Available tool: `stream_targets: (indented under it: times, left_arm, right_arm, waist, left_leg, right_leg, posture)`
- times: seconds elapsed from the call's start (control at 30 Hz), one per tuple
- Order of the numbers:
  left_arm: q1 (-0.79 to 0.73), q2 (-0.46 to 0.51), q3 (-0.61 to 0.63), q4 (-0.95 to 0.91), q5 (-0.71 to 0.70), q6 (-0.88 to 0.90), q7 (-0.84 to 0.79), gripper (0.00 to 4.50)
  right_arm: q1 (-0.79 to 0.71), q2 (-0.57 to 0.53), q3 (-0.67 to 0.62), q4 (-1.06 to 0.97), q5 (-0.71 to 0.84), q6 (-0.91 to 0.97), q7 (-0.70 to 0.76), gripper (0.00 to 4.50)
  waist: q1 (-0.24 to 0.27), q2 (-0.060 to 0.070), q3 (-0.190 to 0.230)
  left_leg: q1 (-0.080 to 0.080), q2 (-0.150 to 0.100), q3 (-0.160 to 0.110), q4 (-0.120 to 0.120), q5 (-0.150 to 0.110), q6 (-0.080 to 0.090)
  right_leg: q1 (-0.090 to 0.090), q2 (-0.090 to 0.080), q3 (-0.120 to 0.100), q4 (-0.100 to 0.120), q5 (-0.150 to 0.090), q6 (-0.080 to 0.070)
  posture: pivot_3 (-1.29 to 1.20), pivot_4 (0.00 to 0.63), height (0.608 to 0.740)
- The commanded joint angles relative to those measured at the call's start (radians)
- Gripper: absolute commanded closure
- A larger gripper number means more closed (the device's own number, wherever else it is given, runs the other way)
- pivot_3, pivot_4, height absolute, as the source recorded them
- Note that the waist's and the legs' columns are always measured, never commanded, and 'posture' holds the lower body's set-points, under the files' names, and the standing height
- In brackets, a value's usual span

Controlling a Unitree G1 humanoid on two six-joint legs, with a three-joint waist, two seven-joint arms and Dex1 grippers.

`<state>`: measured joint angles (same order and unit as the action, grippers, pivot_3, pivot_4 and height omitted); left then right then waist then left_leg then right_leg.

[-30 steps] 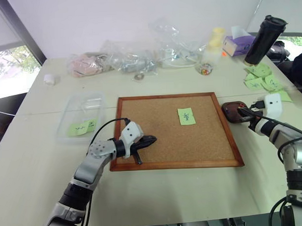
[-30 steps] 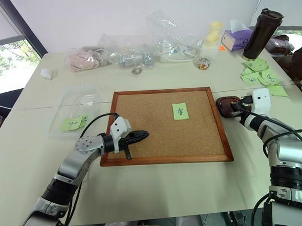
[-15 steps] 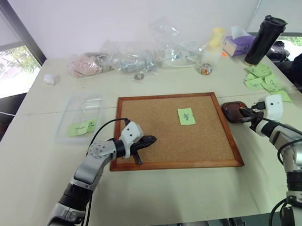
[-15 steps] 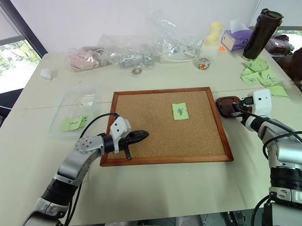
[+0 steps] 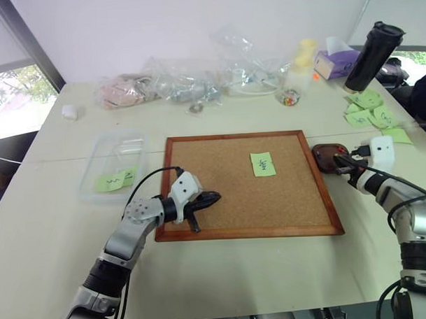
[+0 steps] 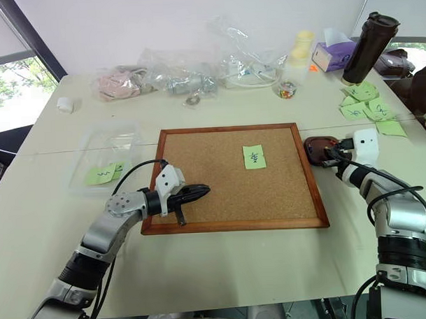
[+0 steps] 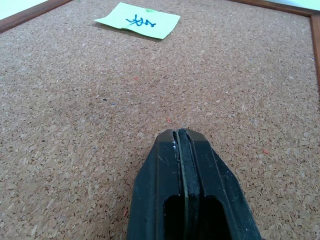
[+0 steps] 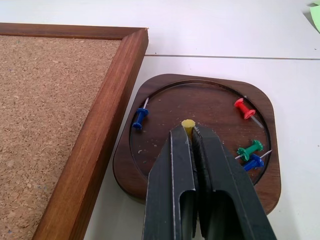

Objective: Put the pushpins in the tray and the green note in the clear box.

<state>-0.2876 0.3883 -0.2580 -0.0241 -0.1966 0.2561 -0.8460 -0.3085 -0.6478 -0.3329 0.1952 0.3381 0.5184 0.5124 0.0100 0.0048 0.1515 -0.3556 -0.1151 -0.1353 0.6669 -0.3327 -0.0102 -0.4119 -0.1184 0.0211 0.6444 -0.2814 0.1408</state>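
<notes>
The yellow pushpin [image 8: 188, 123] is inside the tray's round hollow [image 8: 200, 104] and would rest there, so my right gripper opens next.
A green note [image 5: 263, 164] with a dark scribble lies on the corkboard [image 5: 220, 173], right of its middle. My left gripper [image 5: 213, 197] hovers shut and empty over the board's front left part, with the note [image 7: 137, 20] well ahead of it. The small dark brown tray [image 8: 200, 100] sits just off the board's right edge and holds several pushpins, among them a red one [image 8: 244, 107] and a blue one [image 8: 140, 118]. Over the tray, my right gripper [image 8: 189, 131] is shut on a yellow pushpin [image 8: 188, 124]. The clear box [image 5: 122, 150] stands left of the board, with two green notes [image 5: 116, 180] at its front.
Crumpled plastic bags [image 5: 189, 80] and a small jar [image 5: 290, 97] line the far side of the table. At the back right stand a black tumbler [image 5: 374, 56] and a purple tissue box [image 5: 335, 61], with loose green notes [image 5: 369, 112] in front. A white roll [image 5: 70, 112] lies far left.
</notes>
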Motion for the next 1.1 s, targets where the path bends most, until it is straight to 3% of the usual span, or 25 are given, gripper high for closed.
stream_targets:
  times: [0.03, 0.13, 0.23, 0.67, 0.87, 1.1]
  left_arm:
    - [0.025, 0.015, -0.017, 0.023, 0.019, 0.034, -0.005, 4.50]
    - [0.026, 0.015, -0.017, 0.022, 0.019, 0.033, -0.004, 4.50]
    - [0.026, 0.016, -0.016, 0.021, 0.019, 0.033, -0.004, 4.50]
    - [0.023, 0.015, -0.017, 0.026, 0.020, 0.031, -0.006, 4.50]
    - [0.013, 0.013, -0.018, 0.039, 0.021, 0.025, -0.011, 4.50]
    - [0.014, 0.011, -0.018, 0.037, 0.021, 0.023, -0.007, 4.50]
  right_arm:
    - [-0.014, -0.002, -0.004, -0.029, 0.007, -0.001, 0.003, 4.46]
    - [-0.014, -0.001, -0.002, -0.028, 0.006, 0.001, 0.003, 3.64]
    - [-0.019, -0.007, -0.006, -0.034, 0.013, 0.009, 0.004, 2.33]
    - [-0.034, -0.026, -0.020, -0.202, 0.086, 0.096, 0.036, 2.33]
    - [-0.041, 0.034, 0.129, -0.407, 0.167, 0.230, 0.084, 2.33]
    - [-0.074, 0.114, 0.254, -0.341, 0.083, 0.215, 0.023, 2.33]
  waist:
    - [0.000, 0.000, 0.000]
    - [0.000, 0.000, 0.000]
    - [0.000, 0.000, 0.000]
    - [0.001, 0.000, 0.000]
    - [0.000, 0.000, 0.000]
    - [0.001, -0.001, 0.000]
  left_leg:
    - [0.000, 0.000, 0.000, 0.000, 0.000, 0.000]
    - [0.000, 0.000, 0.000, 0.000, 0.000, 0.000]
    - [0.000, 0.000, 0.000, 0.000, 0.000, 0.000]
    - [0.000, 0.000, 0.000, 0.000, 0.000, 0.000]
    - [0.000, 0.001, 0.000, 0.000, 0.000, 0.000]
    - [-0.001, 0.000, 0.000, 0.000, 0.000, 0.000]
  right_leg:
    - [0.000, 0.000, 0.000, 0.000, 0.000, 0.000]
    - [0.000, 0.000, 0.000, 0.000, 0.000, 0.000]
    - [0.000, 0.000, 0.000, 0.000, 0.000, 0.000]
    - [0.000, 0.000, 0.000, 0.000, 0.000, 0.000]
    - [0.000, 0.000, 0.000, 0.000, 0.000, 0.000]
    - [0.000, 0.000, 0.000, 0.000, 0.000, 0.000]
  posture:
    - [0.00, 0.150, 0.740]
    - [0.00, 0.150, 0.740]
    - [0.00, 0.150, 0.740]
    - [0.00, 0.150, 0.740]
    - [0.00, 0.150, 0.740]
    - [0.00, 0.150, 0.740]
